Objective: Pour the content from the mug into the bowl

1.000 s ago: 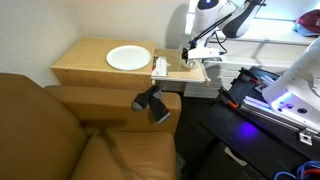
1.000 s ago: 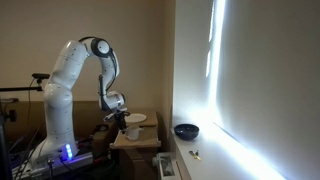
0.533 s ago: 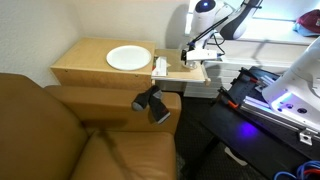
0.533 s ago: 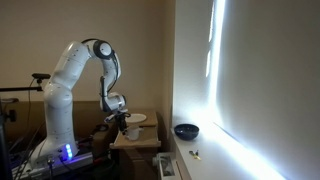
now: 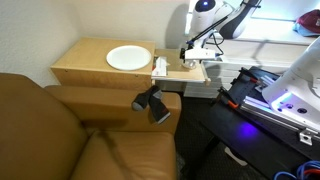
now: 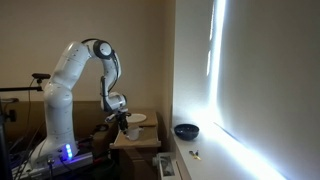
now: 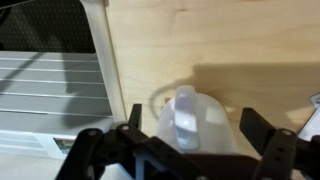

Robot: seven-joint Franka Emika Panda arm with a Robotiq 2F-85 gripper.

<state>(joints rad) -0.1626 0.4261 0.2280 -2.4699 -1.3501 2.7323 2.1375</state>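
Observation:
My fingers are down beside the sides of the white mug, and the white mug's handle (image 5: 189, 62) (image 7: 186, 117) is between them, so my gripper needs to close on the mug now.
The white mug (image 7: 190, 125) stands on the wooden table, handle towards the camera, in the wrist view. My gripper (image 7: 196, 122) is open around its handle, with one finger (image 7: 135, 115) on each side. In both exterior views the gripper (image 5: 192, 54) (image 6: 122, 123) is low over the table's edge, and in the first the mug is mostly hidden by it. The dark blue bowl (image 6: 186, 130) sits on a ledge by the bright window, well away from the gripper.
A white plate (image 5: 128, 58) lies on the wooden table (image 5: 85, 68). A small white object (image 5: 160, 66) stands at the table's edge near the gripper. A brown sofa (image 5: 60, 130) and a black camera (image 5: 152, 103) are in front.

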